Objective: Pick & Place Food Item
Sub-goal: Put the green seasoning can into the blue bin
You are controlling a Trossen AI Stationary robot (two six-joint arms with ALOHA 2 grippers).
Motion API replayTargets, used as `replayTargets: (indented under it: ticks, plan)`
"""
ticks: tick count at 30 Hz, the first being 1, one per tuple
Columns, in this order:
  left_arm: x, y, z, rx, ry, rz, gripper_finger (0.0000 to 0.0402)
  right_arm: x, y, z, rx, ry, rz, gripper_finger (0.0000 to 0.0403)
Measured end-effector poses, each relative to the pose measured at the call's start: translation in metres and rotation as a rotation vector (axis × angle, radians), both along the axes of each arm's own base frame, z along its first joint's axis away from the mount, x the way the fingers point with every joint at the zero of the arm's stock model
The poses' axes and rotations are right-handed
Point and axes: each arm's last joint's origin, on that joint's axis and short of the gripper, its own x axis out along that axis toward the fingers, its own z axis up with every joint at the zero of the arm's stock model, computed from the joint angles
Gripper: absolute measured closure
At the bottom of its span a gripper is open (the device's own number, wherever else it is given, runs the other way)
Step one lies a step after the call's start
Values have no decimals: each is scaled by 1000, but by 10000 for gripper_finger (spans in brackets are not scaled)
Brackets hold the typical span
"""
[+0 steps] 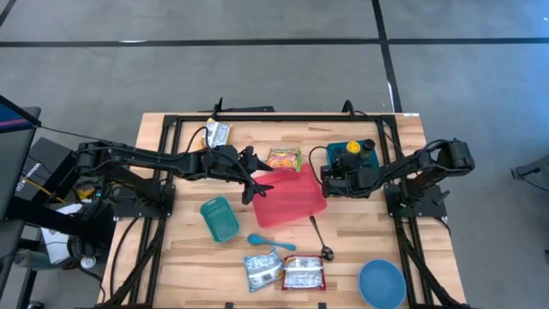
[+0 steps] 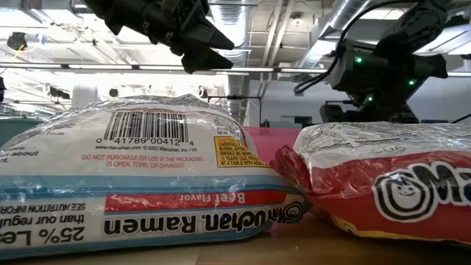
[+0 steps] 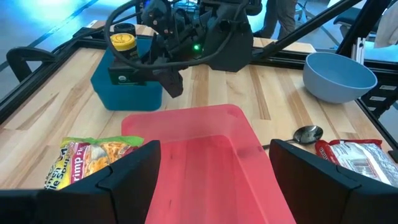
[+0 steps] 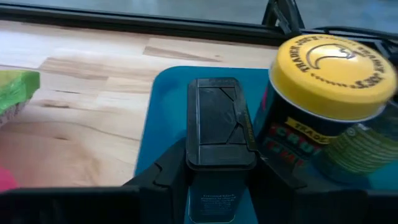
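My right gripper should open now. The lower end of the dark box (image 4: 217, 121) is down inside the teal bin (image 4: 166, 102), so the box would stay standing.
A small dark box (image 4: 217, 121) stands upright over the teal bin (image 1: 353, 161), beside a jar with a yellow lid (image 4: 333, 62). My right gripper (image 4: 219, 160) is shut on the box at the bin's left end (image 1: 330, 178). My left gripper (image 1: 257, 184) hangs open above the red tray (image 1: 292, 202), its fingers (image 3: 127, 174) spread over the tray with nothing between them. A shrimp ramen packet (image 1: 283, 159) lies flat on the table behind the tray. My right gripper pinches the dark box by two opposite sides just below its top (image 4: 189, 163), between its two fingers. The fingers slant down from the table's right side. The box is upright inside the teal bin's rim; the bin wall hides whether its base rests there.
Two ramen packs (image 1: 262, 270) (image 1: 304, 273) lie near the front edge, with a blue bowl (image 1: 382, 283) at the front right. A teal tub (image 1: 220, 219) lies left of the tray, and a blue spoon (image 1: 270, 243) and a metal spoon (image 1: 319, 236) lie in front of the tray. Another packet (image 1: 217, 133) is at the back left.
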Motion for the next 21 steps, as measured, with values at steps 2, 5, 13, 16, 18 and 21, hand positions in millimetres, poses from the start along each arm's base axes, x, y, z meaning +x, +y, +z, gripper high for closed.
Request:
replayTargets:
  ticks: [2, 5, 13, 16, 18, 21]
  plan:
    - [0, 0, 0, 0, 0, 0, 105, 1, 0, 0, 0, -9, 0, 276]
    - [0, 0, 0, 0, 0, 0, 105, 1, 0, 0, 1, -9, 0, 265]
    - [0, 0, 0, 0, 0, 0, 105, 1, 0, 0, 4, -3, 4, 264]
    - [0, 0, 0, 0, 0, 0, 105, 1, 0, 0, 6, -2, 4, 254]
    - [0, 0, 0, 0, 0, 0, 105, 1, 0, 0, 6, -2, 4, 243]
    - [0, 0, 0, 0, 0, 0, 105, 1, 0, 0, 6, -1, 5, 226]
